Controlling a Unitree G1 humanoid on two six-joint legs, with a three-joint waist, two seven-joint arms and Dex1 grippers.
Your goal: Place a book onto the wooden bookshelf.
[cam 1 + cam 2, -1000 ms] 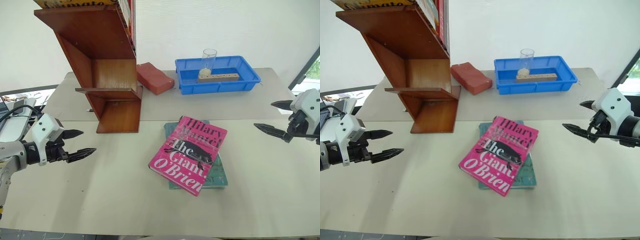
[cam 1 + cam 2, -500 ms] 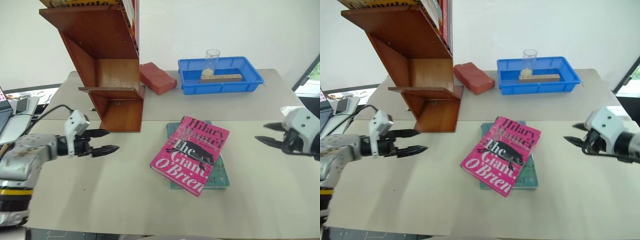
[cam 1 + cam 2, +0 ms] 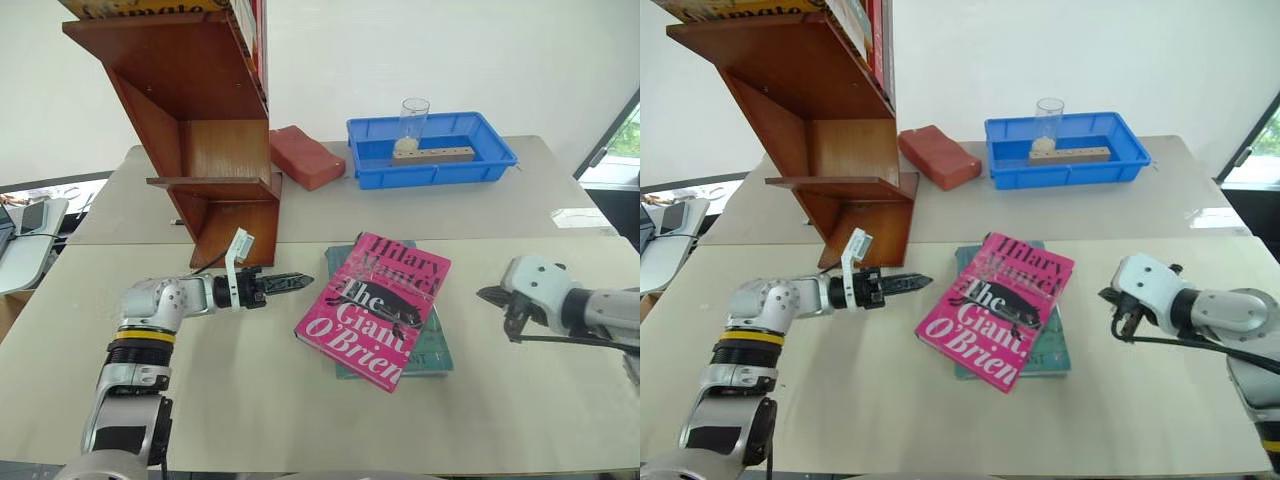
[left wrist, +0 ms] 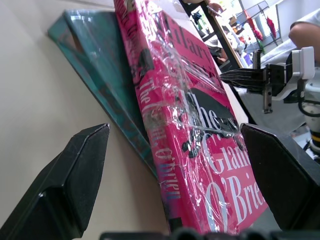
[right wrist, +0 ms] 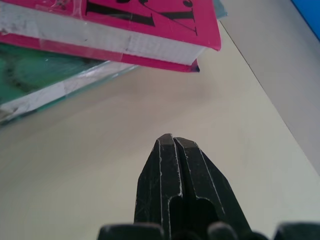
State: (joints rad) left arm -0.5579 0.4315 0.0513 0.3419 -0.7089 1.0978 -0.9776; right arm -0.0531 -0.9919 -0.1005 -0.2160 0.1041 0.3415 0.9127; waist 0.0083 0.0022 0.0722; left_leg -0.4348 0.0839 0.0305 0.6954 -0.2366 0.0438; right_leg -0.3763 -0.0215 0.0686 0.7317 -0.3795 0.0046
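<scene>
My left gripper's fingers are still short of the pink book's spine (image 3: 345, 360), so it is too early to close; the gripper moves toward the spine next.
The pink book (image 3: 378, 308) lies flat on a teal book (image 3: 436, 353) in the middle of the table. Its spine faces my left gripper (image 3: 302, 281), which hangs open just left of it, fingers level and pointing at the book; in the left wrist view the two fingertips (image 4: 80, 165) stand wide apart in front of the spine (image 4: 165, 165). My right gripper (image 3: 486, 296) is shut and empty, low over the table a short way right of the books, pointing at their edge (image 5: 125, 45). The wooden bookshelf (image 3: 215, 150) stands at the back left.
A blue tray (image 3: 500, 160) at the back holds a glass (image 3: 414, 115) and a wooden block (image 3: 435, 153). A red brick (image 3: 305, 155) lies beside the shelf's foot. Several books (image 3: 250, 20) stand on the shelf's upper tier.
My left gripper has swung right from the table's left side to just short of the pink book and rolled over. My right gripper has shut, sunk and come in toward the books.
</scene>
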